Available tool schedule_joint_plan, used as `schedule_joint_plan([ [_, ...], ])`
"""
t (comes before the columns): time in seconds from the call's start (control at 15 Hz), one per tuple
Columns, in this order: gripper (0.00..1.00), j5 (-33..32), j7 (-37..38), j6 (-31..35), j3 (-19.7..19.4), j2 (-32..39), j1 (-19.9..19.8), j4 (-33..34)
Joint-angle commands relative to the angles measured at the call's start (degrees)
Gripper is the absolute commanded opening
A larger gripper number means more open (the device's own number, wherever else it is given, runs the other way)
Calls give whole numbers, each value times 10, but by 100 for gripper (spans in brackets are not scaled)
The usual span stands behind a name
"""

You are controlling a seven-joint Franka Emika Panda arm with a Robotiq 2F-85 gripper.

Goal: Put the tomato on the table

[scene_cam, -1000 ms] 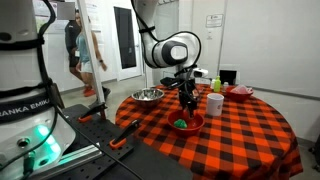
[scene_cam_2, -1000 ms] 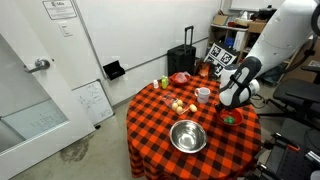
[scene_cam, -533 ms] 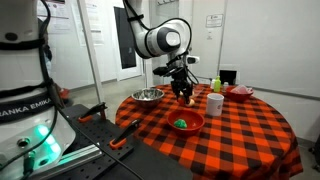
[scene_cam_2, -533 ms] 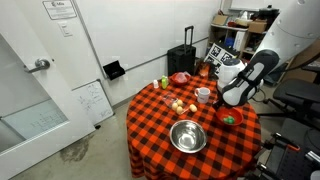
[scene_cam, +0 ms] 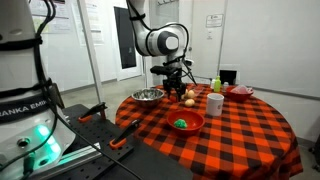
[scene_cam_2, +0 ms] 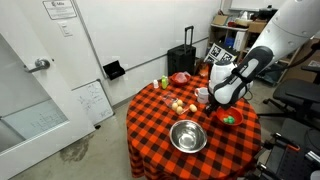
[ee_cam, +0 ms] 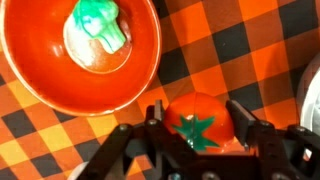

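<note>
My gripper should keep holding the tomato [ee_cam: 200, 125] and lower it about 8 cm, moving about 2 cm outward, before letting go, since it hangs above the cloth beside the red bowl and would drop if I opened my gripper now.
The tomato [ee_cam: 200, 125], red-orange with a green star calyx, sits between the two fingers of my gripper [ee_cam: 197, 128], which is shut on it. The gripper [scene_cam: 176, 86] hangs above the table [scene_cam: 250, 125] with its red-and-black checked cloth, beside the red bowl [scene_cam: 187, 123]. In the wrist view the red bowl [ee_cam: 60, 75] lies up and left of the tomato and holds a small green item [ee_cam: 100, 22]. In an exterior view the gripper [scene_cam_2: 214, 99] is left of the red bowl [scene_cam_2: 231, 118]. The tomato is small but in sight between the fingers in exterior view 1, and too small to make out in exterior view 2.
A metal bowl [scene_cam: 148, 95] [scene_cam_2: 187, 136], a white mug [scene_cam: 215, 103] [scene_cam_2: 203, 95] and pale tan rounded items [scene_cam: 189, 99] [scene_cam_2: 178, 106] stand on the table. A second red dish [scene_cam: 240, 91] is at the back. A black suitcase [scene_cam_2: 182, 58] stands beyond the table.
The gripper has risen out of the red bowl with the tomato and moved sideways away from the bowl, toward the metal bowl side. The green item stays in the bowl.
</note>
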Motion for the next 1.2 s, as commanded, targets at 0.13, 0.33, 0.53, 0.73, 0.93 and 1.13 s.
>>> schedule_joint_plan([
  [0.13, 38, 11, -73, -68, 45, 110, -54, 115],
  [0.33, 38, 6, -81, -99, 47, 153, -52, 163],
  [0.53, 38, 6, -77, -120, 48, 180, -48, 197],
  [0.73, 89, 4, -58, -136, 37, 175, -36, 207],
  [0.93, 100, -3, -36, -124, 18, 149, -21, 184],
  [1.13, 100, -8, -30, -117, 7, 121, -13, 160],
])
